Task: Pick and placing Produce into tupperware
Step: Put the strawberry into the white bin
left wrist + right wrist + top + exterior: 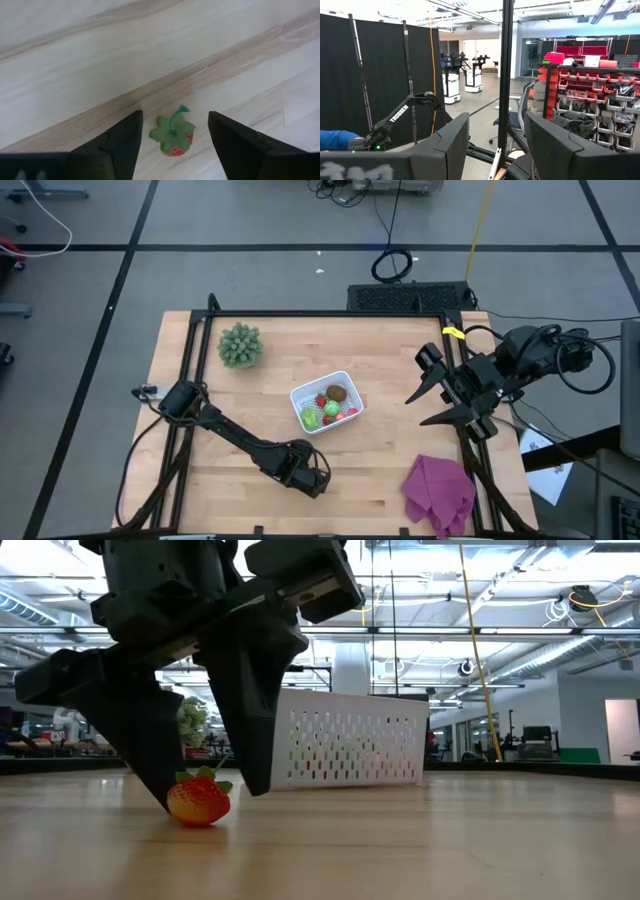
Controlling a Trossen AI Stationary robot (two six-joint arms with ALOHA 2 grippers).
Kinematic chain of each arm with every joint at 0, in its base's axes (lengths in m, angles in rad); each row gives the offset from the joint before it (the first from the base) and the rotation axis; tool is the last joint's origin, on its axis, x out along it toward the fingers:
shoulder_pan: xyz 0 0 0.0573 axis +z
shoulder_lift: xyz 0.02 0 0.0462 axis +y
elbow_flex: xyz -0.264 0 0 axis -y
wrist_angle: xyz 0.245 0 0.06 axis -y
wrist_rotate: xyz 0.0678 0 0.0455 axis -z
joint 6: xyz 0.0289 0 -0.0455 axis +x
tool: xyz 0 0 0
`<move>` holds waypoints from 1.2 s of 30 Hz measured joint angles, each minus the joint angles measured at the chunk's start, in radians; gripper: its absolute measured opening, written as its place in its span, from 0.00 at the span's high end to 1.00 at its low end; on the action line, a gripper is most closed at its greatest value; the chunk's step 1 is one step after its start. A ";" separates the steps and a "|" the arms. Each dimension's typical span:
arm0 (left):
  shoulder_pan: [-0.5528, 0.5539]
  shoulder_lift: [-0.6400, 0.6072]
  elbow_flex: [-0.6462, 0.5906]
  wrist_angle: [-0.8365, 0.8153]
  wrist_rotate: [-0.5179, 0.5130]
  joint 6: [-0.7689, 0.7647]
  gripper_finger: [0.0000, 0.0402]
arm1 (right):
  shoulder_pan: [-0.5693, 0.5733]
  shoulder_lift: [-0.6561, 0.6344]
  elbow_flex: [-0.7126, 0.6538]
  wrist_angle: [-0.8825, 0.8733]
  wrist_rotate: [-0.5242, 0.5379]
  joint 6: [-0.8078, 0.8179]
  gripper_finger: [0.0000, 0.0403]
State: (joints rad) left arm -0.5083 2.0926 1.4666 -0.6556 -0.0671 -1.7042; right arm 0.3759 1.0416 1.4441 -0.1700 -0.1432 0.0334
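Next, the left gripper grabs the toy strawberry (171, 131) by the sides of its red body to add it to the white tupperware.
A red toy strawberry (172, 140) with a green leafy top lies on the wooden table near its front edge. My left gripper (175, 120) points down over it, open, one finger on each side of the strawberry (198, 798). In the high view the gripper (310, 475) hides it. The white tupperware (300, 395) stands at mid-table, beyond the gripper, and holds a brown round piece (338, 393), a green piece (312, 418) and red pieces. My right gripper (418, 411) waits raised at the table's right side, open with nothing between its fingers (447, 145).
A spiky green plant (240, 345) stands at the far left of the table. A purple cloth (438, 490) lies at the near right corner. Black frame rails (190, 370) run along the table's edges. Bare wood lies between the strawberry and the tupperware (350, 735).
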 joint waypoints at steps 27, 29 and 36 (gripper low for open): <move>-0.003 0.002 -0.003 -0.005 0.017 0.008 0.74 | 0.000 0.000 0.000 0.000 0.000 0.000 0.55; -0.003 0.002 -0.003 -0.005 0.016 0.009 0.75 | 0.000 0.000 0.000 0.001 0.000 0.000 0.55; -0.002 0.002 0.005 -0.007 0.011 0.027 0.77 | 0.000 0.000 0.000 0.022 0.000 0.000 0.55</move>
State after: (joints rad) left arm -0.5106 2.0947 1.4716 -0.6629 -0.0558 -1.6771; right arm 0.3758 1.0420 1.4441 -0.1477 -0.1432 0.0337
